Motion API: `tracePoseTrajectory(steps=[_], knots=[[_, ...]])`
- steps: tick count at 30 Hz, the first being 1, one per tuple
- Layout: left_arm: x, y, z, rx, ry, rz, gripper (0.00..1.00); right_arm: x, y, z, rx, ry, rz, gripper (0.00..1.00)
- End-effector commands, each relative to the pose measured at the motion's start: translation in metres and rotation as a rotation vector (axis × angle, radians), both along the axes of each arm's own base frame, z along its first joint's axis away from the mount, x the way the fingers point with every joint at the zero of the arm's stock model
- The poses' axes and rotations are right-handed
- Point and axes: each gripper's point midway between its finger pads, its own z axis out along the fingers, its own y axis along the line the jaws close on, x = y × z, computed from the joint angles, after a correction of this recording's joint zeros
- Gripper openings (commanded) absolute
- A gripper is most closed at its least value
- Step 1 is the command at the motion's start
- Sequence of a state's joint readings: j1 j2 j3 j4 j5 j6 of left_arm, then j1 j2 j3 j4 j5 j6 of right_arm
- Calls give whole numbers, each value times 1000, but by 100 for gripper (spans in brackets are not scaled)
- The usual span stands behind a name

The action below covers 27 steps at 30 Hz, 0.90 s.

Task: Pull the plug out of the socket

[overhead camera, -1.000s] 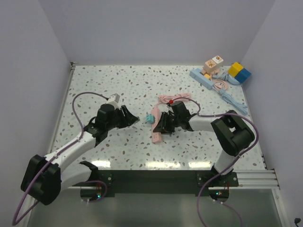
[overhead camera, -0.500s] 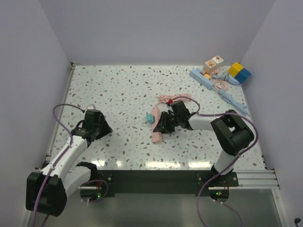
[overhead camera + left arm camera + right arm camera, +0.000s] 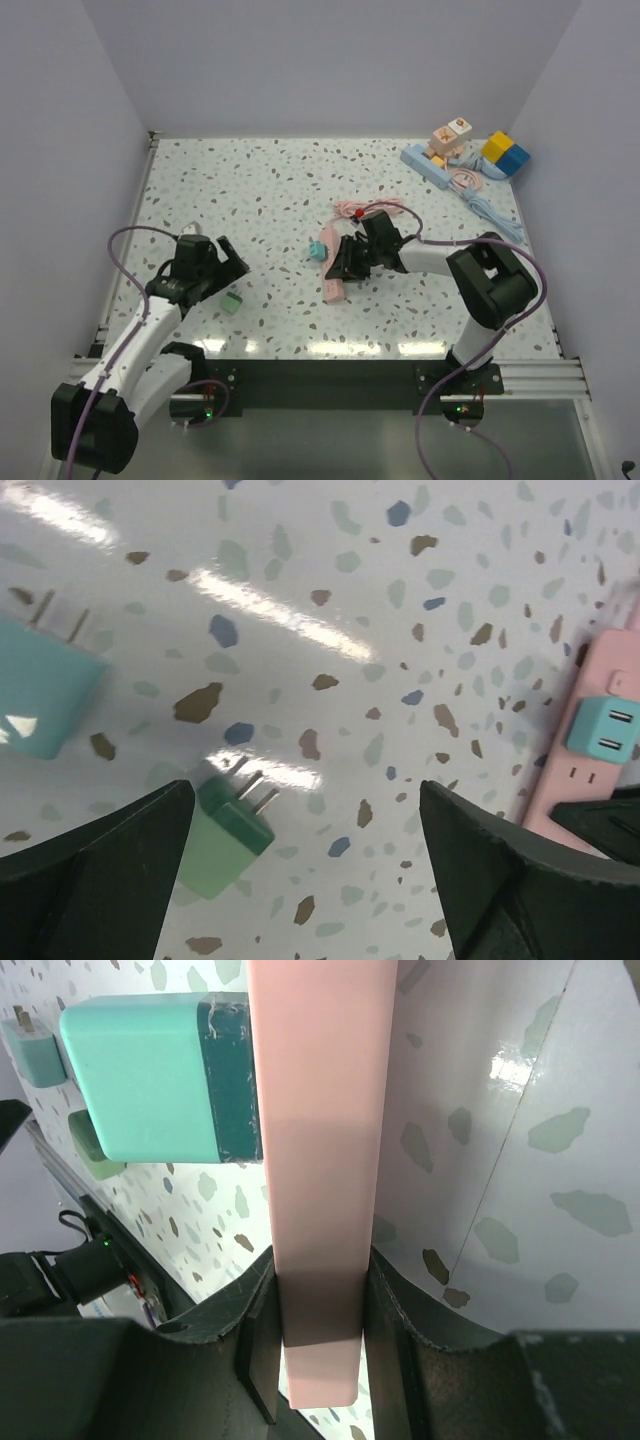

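The teal plug is the thing my left gripper will reach and grab across its body (image 3: pixel 317 251) (image 3: pixel 604 728), which sticks out from the power strip, to pull the plug off.
The socket is a pink power strip (image 3: pixel 333 283) lying mid-table. My right gripper (image 3: pixel 343 264) is shut on it, and in the right wrist view its fingers (image 3: pixel 255 1340) clamp the strip (image 3: pixel 320 1140) from both sides. One teal plug (image 3: pixel 318 248) (image 3: pixel 160 1075) still sits in the strip's side. A loose green plug (image 3: pixel 231 302) (image 3: pixel 225 830) lies flat on the table, prongs bare. My left gripper (image 3: pixel 226 276) (image 3: pixel 307 805) hangs open just above it, touching nothing. The strip (image 3: pixel 590 770) with its teal plug (image 3: pixel 605 725) shows at the right edge of the left wrist view.
A loose light-blue plug (image 3: pixel 40 685) lies left of the green one. The strip's pink cable (image 3: pixel 370 209) coils behind it. At the back right stand a blue power strip (image 3: pixel 432 168) with plugs, a blue cable (image 3: pixel 490 208) and yellow-blue blocks (image 3: pixel 506 152). Walls enclose three sides.
My left arm pulled back from the strip to the near left, then its gripper opened and the green plug now lies on the table. The right gripper has held still on the strip.
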State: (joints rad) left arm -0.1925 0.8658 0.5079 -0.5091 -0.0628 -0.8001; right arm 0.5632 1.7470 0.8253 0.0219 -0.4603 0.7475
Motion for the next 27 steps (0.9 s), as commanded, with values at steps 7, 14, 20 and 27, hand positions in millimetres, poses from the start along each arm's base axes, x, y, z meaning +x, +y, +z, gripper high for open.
tracePoseTrajectory(steps=[7,14,20,27], knots=[[58,-135,35,-152,-193,-481,100,-29,-37,-41,-188,104,27,0],[88,-196,46,-188,-252,-601,100,-33,-40,-48,-199,116,27,0],[96,-223,19,-162,-187,-636,100,-34,-40,-50,-201,120,18,0],[96,-227,-11,-136,-119,-650,77,-33,-40,-50,-200,120,5,0]])
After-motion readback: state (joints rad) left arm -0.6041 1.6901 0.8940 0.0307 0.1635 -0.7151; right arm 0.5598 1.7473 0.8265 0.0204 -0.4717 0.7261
